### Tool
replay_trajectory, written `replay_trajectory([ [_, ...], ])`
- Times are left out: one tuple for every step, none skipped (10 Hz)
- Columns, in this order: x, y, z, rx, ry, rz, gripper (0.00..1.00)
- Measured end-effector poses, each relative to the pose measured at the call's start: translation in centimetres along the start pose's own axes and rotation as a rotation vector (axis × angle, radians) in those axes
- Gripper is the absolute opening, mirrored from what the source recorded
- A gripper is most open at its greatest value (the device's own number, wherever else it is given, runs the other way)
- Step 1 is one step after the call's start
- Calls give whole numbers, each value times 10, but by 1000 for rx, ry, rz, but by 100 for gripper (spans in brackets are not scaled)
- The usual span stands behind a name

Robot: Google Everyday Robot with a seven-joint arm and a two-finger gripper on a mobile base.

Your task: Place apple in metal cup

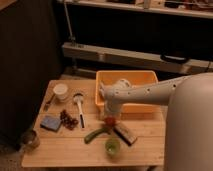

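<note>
The apple needs to go in the metal cup point(30, 139), so my gripper will next take hold of it around its round body point(110, 121).
The apple point(109, 121), small and orange-red, lies on the wooden table point(65, 152) just in front of the orange bin. My gripper point(110, 117) points straight down at the end of the white arm that reaches in from the right. It stands open right over the apple, with its fingers down at the fruit's sides. The apple's top is partly hidden by the gripper. The metal cup point(30, 139), short and dull brownish, stands at the table's near left corner, far from the gripper.
An orange bin point(127, 80) sits behind the gripper. A white cup point(60, 91), a spoon point(79, 107), dark grapes point(69, 120) and a blue sponge point(50, 123) lie to the left. A green cup point(112, 146), a green vegetable point(95, 134) and a dark bar point(124, 134) lie in front.
</note>
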Motion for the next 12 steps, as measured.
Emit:
replay_trajectory([
  [0,-1,4,5,2,0,65],
  [0,0,7,10,3,-1,65],
  [0,0,9,16,1,-3,65],
  [0,0,12,26,-4,-7,65],
  [0,0,14,35,-7,-10,65],
  [0,0,14,39,-9,-12,65],
  [0,-1,16,43,-11,-14,65],
  [0,-1,17,47,-11,-15,65],
  [-1,-1,19,50,-10,-13,65],
  [-1,-1,21,52,-7,-10,62],
  [0,-1,25,55,-1,-6,51],
  [0,-1,30,58,4,-5,41],
])
